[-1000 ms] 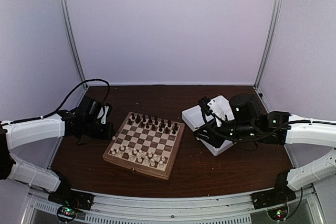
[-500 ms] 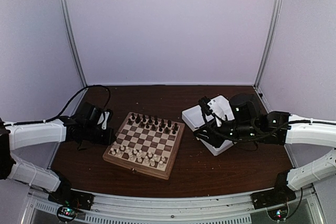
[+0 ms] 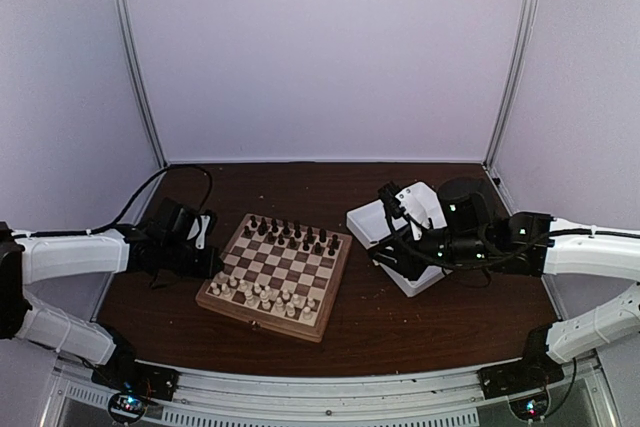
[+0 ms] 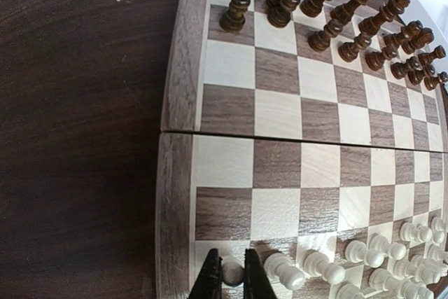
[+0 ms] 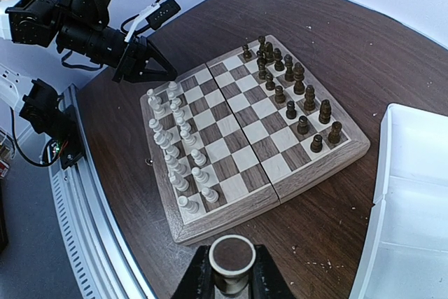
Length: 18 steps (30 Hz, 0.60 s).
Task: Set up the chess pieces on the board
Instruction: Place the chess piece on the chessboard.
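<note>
My left gripper holds the cream pawn (image 4: 232, 272) over the pale square at the end of the row. The pawn would land there, so my left gripper needs to release it.
The board (image 3: 262, 319) lies mid-table, with dark pieces (image 3: 290, 234) along its far rows and cream chess pieces (image 3: 262, 294) along its near rows. My left gripper (image 3: 212, 255) is at the board's left corner. In the left wrist view it (image 4: 233, 276) is shut on a cream pawn (image 4: 232, 272) over the corner area of the board (image 4: 175, 194), next to the row of cream pieces (image 4: 392, 257). My right gripper (image 3: 392, 205) hovers over the white tray. In its wrist view it (image 5: 232, 271) is shut on a chess piece (image 5: 232, 258) whose cream-rimmed felt base faces the camera.
A white plastic tray (image 3: 365, 222) sits to the right of the board and shows at the right edge of the right wrist view (image 5: 413, 208). Dark pieces (image 5: 294, 96) fill the board's far side. The metal rail (image 5: 105, 243) runs along the table's near edge.
My left gripper has moved a little to the front and right, at the board's left corner, with the pawn in it. The right arm has not moved.
</note>
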Motion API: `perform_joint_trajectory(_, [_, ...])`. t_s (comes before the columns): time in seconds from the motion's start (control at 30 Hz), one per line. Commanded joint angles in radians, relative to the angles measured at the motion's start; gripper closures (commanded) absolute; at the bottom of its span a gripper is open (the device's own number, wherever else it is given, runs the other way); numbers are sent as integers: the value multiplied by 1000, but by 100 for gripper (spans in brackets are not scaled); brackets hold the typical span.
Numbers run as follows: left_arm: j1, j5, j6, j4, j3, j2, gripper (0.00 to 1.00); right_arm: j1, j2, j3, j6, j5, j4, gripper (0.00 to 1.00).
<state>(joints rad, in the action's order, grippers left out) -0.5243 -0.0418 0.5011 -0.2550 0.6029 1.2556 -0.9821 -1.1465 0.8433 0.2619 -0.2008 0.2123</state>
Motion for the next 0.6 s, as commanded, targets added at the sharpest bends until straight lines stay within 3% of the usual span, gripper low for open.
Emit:
perform_joint_trajectory(0.0, [7, -3, 5, 47, -15, 13, 100, -3, 8, -13, 11, 9, -25, 94])
perform_joint_trajectory(0.2, [7, -2, 3, 40, -15, 13, 97, -3, 7, -8, 11, 9, -20, 95])
perform_joint_trajectory(0.33, [7, -10, 4, 32, -15, 9, 88, -3, 7, -9, 12, 8, -20, 94])
perform_joint_trajectory(0.57, [7, -18, 5, 22, -15, -1, 81, -3, 7, -7, 16, 6, -18, 95])
